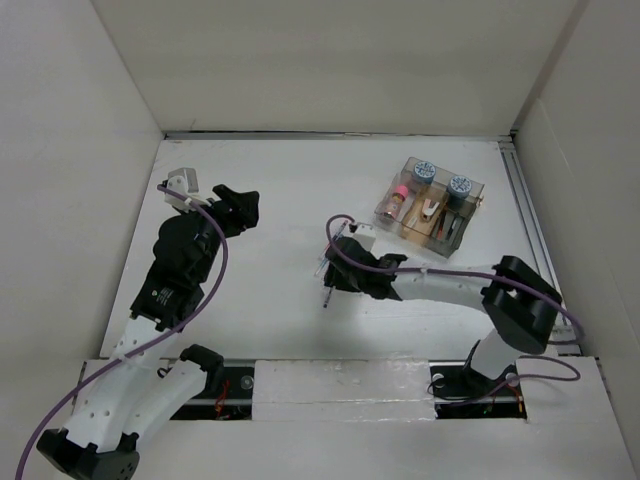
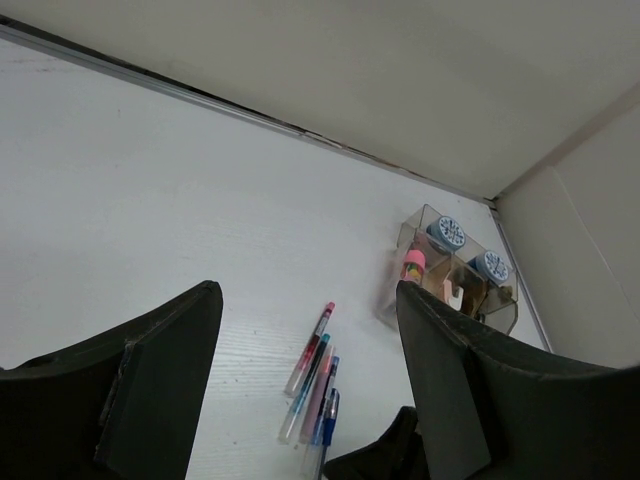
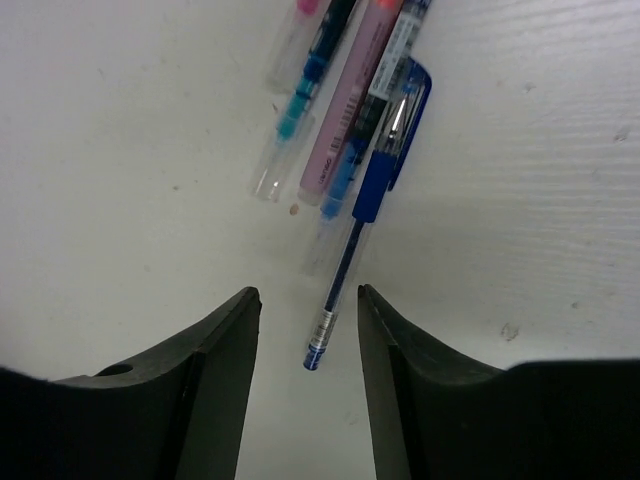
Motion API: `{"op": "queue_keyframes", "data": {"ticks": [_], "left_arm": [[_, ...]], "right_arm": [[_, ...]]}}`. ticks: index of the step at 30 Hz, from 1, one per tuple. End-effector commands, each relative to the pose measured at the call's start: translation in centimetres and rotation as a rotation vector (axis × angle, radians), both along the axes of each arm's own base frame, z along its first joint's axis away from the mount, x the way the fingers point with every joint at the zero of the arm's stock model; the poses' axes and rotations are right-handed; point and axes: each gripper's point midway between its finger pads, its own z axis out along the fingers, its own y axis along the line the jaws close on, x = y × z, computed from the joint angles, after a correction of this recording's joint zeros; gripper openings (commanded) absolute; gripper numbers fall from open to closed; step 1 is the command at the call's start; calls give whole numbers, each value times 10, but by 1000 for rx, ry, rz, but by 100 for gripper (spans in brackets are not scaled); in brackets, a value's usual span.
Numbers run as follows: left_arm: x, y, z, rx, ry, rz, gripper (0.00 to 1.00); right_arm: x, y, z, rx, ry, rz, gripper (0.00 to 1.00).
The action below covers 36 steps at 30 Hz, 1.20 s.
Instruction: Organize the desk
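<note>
My right gripper lowers first and then closes on the blue pen, since its fingers stop above the body of the pen.
Several pens lie side by side on the white desk: a blue capped pen, a pink one, a teal one and others. They also show in the left wrist view. My right gripper is open and low over the desk, and the blue pen's back end lies between its fingers without touching them. In the top view it covers most of the pens. My left gripper is open and empty, held above the desk left of centre and facing the pens.
A small clear compartment box stands at the back right and holds two blue-capped jars, a pink item and clips; it also shows in the left wrist view. A metal rail runs along the right edge. White walls enclose the desk.
</note>
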Motion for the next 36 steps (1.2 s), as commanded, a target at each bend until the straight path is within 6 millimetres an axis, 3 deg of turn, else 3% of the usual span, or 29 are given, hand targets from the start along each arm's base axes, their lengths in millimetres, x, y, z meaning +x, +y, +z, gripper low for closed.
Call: {"op": "queue_keyframes", "data": {"ticks": [1, 4, 16, 22, 25, 26, 28, 32, 33, 35, 36], "left_arm": [[1, 2, 16, -9, -46, 8, 67], [0, 3, 16, -11, -50, 8, 67], [-1, 3, 18, -15, -55, 8, 67], [-1, 3, 19, -14, -55, 8, 67], [-2, 4, 19, -15, -58, 9, 67], [-2, 3, 20, -17, -59, 8, 67], [-1, 3, 19, -15, -54, 6, 67], [-4, 4, 21, -21, -69, 8, 67], [-2, 3, 19, -18, -61, 8, 67], [-2, 2, 17, -11, -48, 0, 67], [-3, 2, 19, -16, -55, -1, 67]], "right_arm": [[-2, 10, -12, -75, -6, -37, 49], [-4, 18, -17, -92, -6, -32, 45], [-1, -5, -51, -252, 16, -100, 35], [-11, -35, -61, -325, 31, -145, 21], [-17, -42, -64, -323, 41, -146, 8], [-15, -47, -58, -303, 34, -163, 1], [-15, -47, -56, -294, 34, -169, 0], [-7, -51, -33, -224, -4, -209, 0], [-1, -55, -17, -187, -28, -234, 0], [10, -68, -3, -143, -57, -286, 0], [17, -73, 18, -84, -94, -312, 0]]}}
